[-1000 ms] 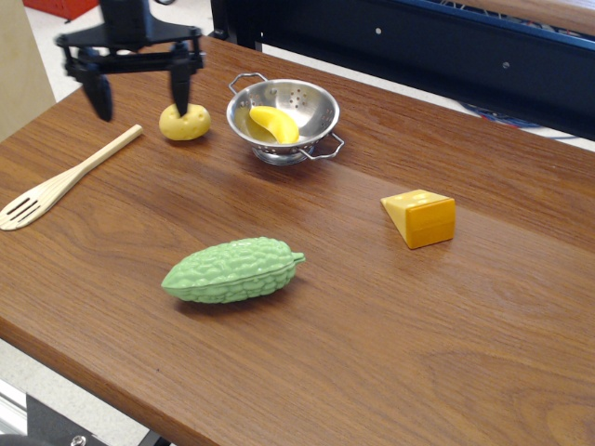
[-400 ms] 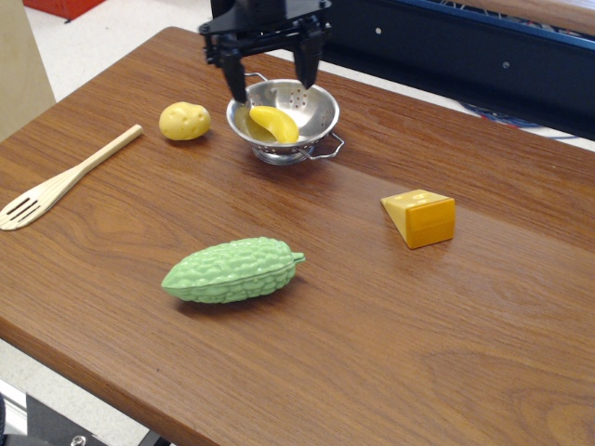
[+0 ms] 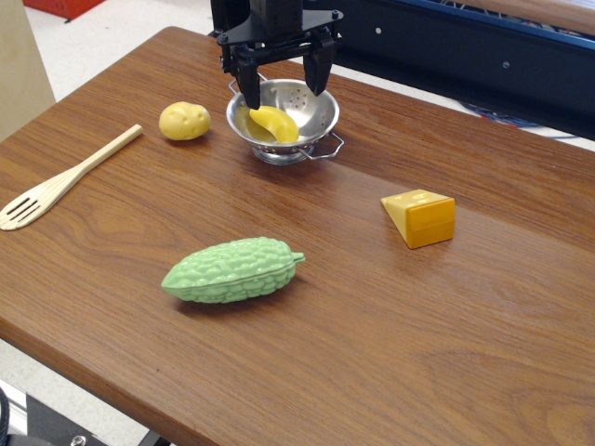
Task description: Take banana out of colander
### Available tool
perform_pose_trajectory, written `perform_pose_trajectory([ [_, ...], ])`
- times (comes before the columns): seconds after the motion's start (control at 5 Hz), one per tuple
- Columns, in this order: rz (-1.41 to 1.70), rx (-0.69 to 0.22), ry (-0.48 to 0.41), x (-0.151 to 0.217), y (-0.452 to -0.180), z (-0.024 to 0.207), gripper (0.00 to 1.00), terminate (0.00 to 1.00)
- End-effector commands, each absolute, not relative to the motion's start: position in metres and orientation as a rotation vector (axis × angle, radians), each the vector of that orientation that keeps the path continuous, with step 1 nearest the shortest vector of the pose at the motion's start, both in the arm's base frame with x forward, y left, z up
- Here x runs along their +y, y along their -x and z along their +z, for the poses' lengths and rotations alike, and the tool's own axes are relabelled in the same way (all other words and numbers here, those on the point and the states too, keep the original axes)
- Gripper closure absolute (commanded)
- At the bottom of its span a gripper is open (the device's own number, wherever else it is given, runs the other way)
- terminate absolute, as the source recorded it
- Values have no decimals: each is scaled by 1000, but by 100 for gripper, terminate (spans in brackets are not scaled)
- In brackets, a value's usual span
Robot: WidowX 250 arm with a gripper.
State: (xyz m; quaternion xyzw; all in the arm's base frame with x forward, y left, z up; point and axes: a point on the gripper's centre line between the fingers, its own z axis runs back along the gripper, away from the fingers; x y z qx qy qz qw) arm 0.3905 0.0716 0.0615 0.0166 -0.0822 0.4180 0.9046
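My gripper grabs the small yellow banana by its curved middle [image 3: 275, 122] next, to take the banana out of the steel colander [image 3: 311, 125].
The small yellow curved banana [image 3: 273, 124] lies inside the shiny steel colander [image 3: 311, 125], which stands upright on the wooden table at the back centre. My black gripper [image 3: 284, 89] hangs over the colander with its two fingers wide open. The left fingertip [image 3: 250, 96] is at the colander's left rim, just above the banana's left end. The right fingertip [image 3: 319, 82] is over the far right rim. The gripper holds nothing.
A round yellow potato [image 3: 184, 121] sits left of the colander. A wooden slotted spoon [image 3: 65, 180] lies at the far left. A green gourd [image 3: 232, 269] lies in front. An orange cheese wedge [image 3: 421, 217] sits to the right. A dark blue cabinet [image 3: 465, 46] runs behind the table.
My gripper has swung from over the potato at the left to above the colander, then shifted slightly right and lower. It stayed open. The objects have not moved.
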Motion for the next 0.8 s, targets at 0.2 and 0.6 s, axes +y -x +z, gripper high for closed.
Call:
perform_pose_trajectory([
  [0.2,900,-215,-53,71,-396,45,0,0],
  [0.6,901,-215,-72,67,-395,34,100,0],
])
